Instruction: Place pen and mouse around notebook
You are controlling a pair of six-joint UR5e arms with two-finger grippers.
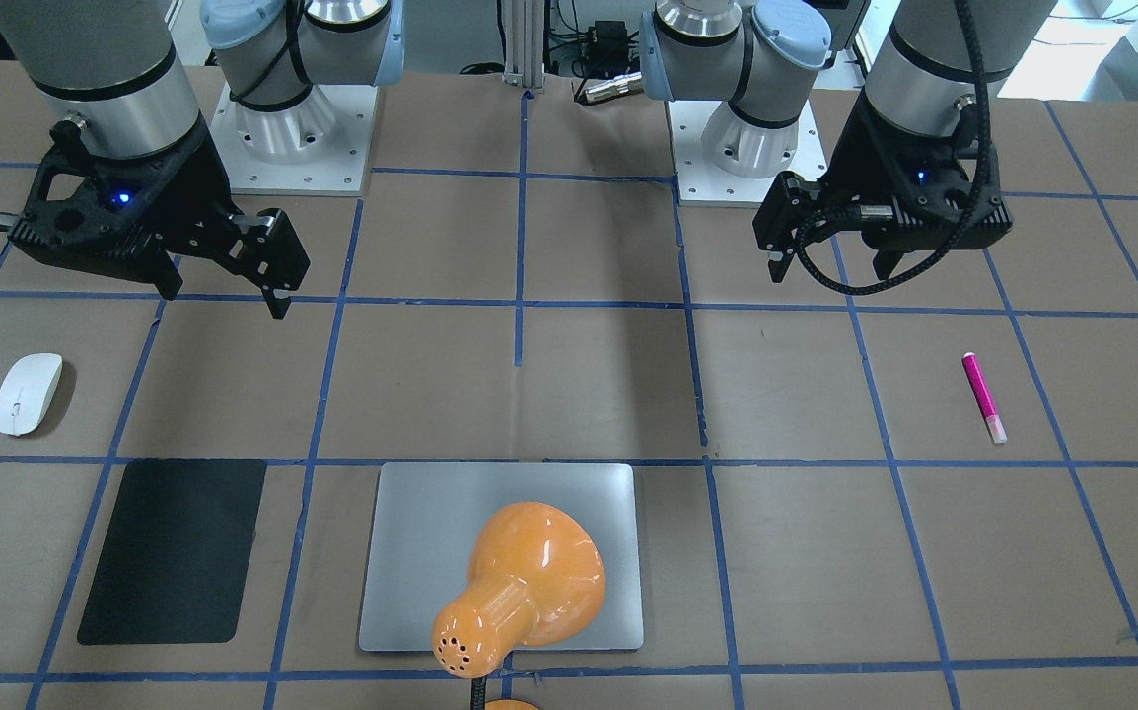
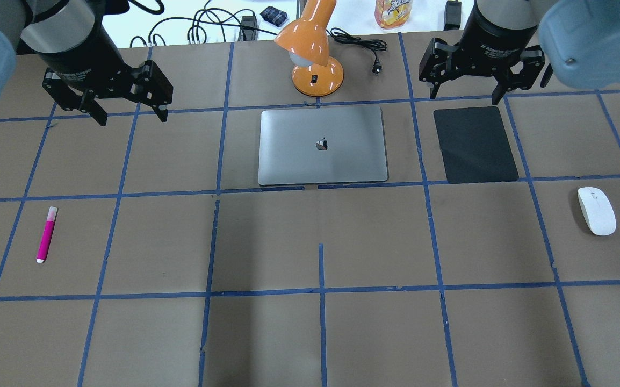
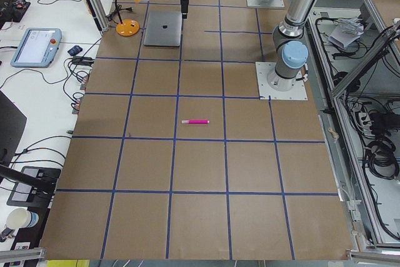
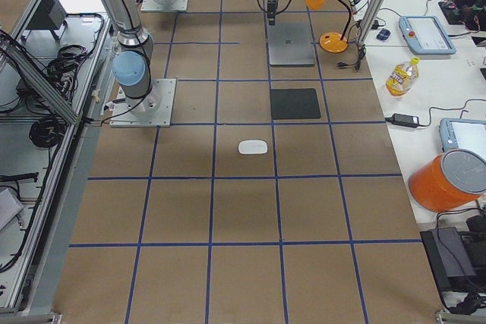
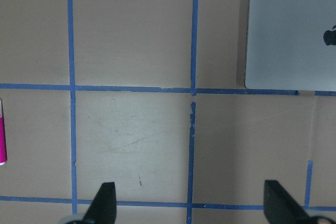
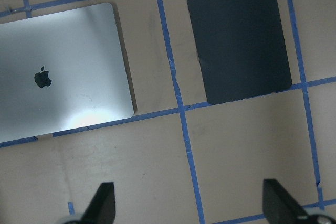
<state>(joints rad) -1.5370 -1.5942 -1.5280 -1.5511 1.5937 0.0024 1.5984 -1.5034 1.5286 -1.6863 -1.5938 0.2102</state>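
Note:
My left gripper takes hold of the magenta pen by its pink body (image 1: 977, 386) next and sets it beside the silver notebook (image 1: 411, 532).
The silver notebook (image 2: 323, 145) lies flat at the middle of the table's far side. The magenta pen (image 2: 47, 234) lies alone on the table's left part, well nearer than my left gripper (image 2: 130, 115), which hangs open and empty above the table. The white mouse (image 2: 596, 210) rests at the right side, nearer than the black mat. My right gripper (image 2: 467, 98) hovers open and empty over bare table, nearer than the mat. In the left wrist view the pen (image 5: 2, 140) shows only at the left edge, the notebook (image 5: 291, 30) at the upper right.
A matte black mat (image 2: 475, 144) lies right of the notebook. An orange desk lamp (image 2: 312, 54) stands just behind the notebook, its cord trailing to the right. Blue tape lines grid the brown table. Cables and a bottle sit beyond the far edge.

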